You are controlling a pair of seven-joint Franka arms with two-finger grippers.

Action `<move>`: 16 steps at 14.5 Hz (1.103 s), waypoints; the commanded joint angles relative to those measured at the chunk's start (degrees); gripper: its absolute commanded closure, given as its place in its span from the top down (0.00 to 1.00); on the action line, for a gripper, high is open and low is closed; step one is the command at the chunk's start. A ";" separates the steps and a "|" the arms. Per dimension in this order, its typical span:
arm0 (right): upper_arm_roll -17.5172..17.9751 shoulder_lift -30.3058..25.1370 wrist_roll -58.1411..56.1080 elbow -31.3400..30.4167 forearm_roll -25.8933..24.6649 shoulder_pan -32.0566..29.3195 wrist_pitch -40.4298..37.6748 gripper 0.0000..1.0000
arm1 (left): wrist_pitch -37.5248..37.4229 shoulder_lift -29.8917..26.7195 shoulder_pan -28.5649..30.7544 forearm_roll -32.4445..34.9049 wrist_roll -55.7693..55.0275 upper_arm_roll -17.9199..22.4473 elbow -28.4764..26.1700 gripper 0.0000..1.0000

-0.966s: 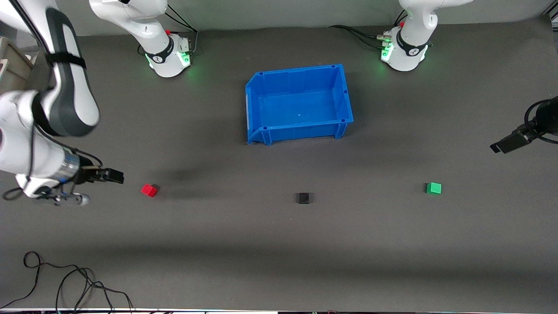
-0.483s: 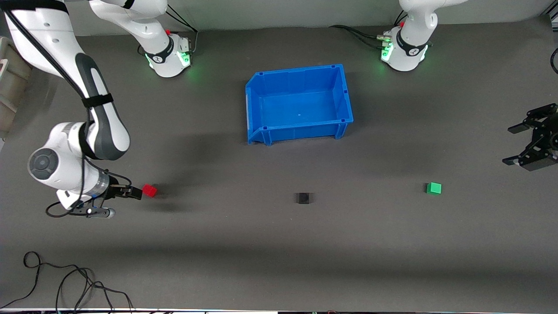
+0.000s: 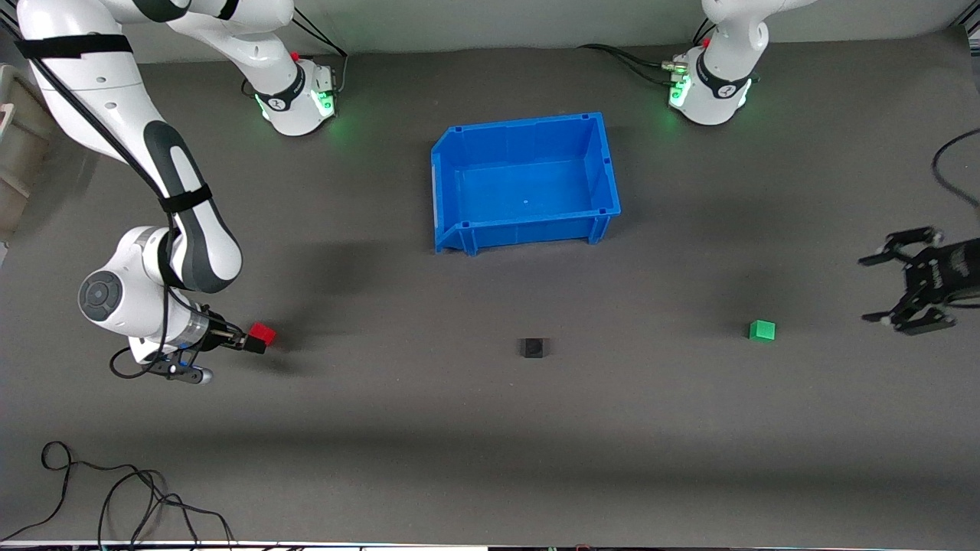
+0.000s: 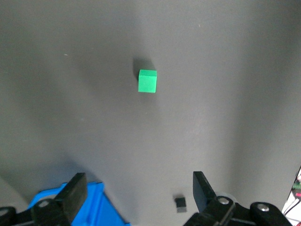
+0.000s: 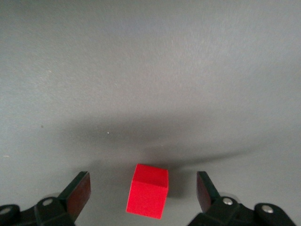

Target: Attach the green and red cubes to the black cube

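Observation:
I should grab the green cube [image 3: 762, 330] by its opposite sides next with my left gripper. Then I can attach the green cube to the black cube [image 3: 533, 348].
The red cube [image 3: 262, 334] rests on the table at the right arm's end. My right gripper [image 3: 255, 340] is low and open, with the red cube [image 5: 148, 190] between its fingers [image 5: 77, 190] and gaps on both sides. The black cube [image 3: 533, 348] sits mid-table, nearer the front camera than the bin. The green cube [image 3: 762, 330] sits toward the left arm's end. My left gripper [image 3: 877, 289] is open and empty, beside the green cube toward the table's end. The left wrist view shows the green cube [image 4: 147, 81], the black cube [image 4: 180, 203] and the left gripper [image 4: 139, 188].
An empty blue bin [image 3: 605, 164] stands between the arm bases and the black cube; its corner shows in the left wrist view [image 4: 101, 207]. Loose black cables [image 3: 115, 497] lie near the table's front edge at the right arm's end.
My right gripper has come down over the red cube and now straddles it. My left gripper has come in from the table's end toward the green cube. The cubes have not moved.

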 commanded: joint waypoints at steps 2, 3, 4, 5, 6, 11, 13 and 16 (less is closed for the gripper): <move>0.17 2.36 2.85 -0.13 1.90 0.11 1.56 1.00 | 9.83 3.34 -0.97 -3.43 -1.22 -0.42 -5.79 1.00; 0.17 2.71 2.95 -0.13 1.90 0.20 1.56 0.99 | 12.81 5.01 -1.41 -3.87 -1.22 -0.59 -6.49 1.00; 0.17 2.98 2.95 -0.13 1.90 0.20 1.56 1.00 | 15.54 6.16 -1.50 -4.57 -1.05 -0.59 -7.19 1.00; 0.08 3.15 2.95 -0.13 1.90 0.11 1.56 0.99 | 17.22 7.39 -1.59 -4.75 -0.53 -0.68 -7.37 1.00; 0.08 3.16 3.04 -0.22 1.90 0.02 1.56 0.98 | 18.02 8.62 -1.68 -4.75 -0.35 -0.86 -7.38 1.00; 0.08 3.33 3.12 -0.31 1.90 -0.24 1.56 0.65 | 22.95 13.28 -3.17 -4.93 2.54 -0.95 -7.73 1.00; 0.08 3.68 3.12 -0.31 1.90 -0.33 1.56 0.54 | 23.21 14.60 -3.17 -5.10 5.00 -0.95 -7.81 1.00; 0.08 3.86 3.21 -0.31 1.90 -0.24 1.56 0.35 | 26.02 15.13 -2.83 -7.21 10.01 -0.95 -10.35 1.00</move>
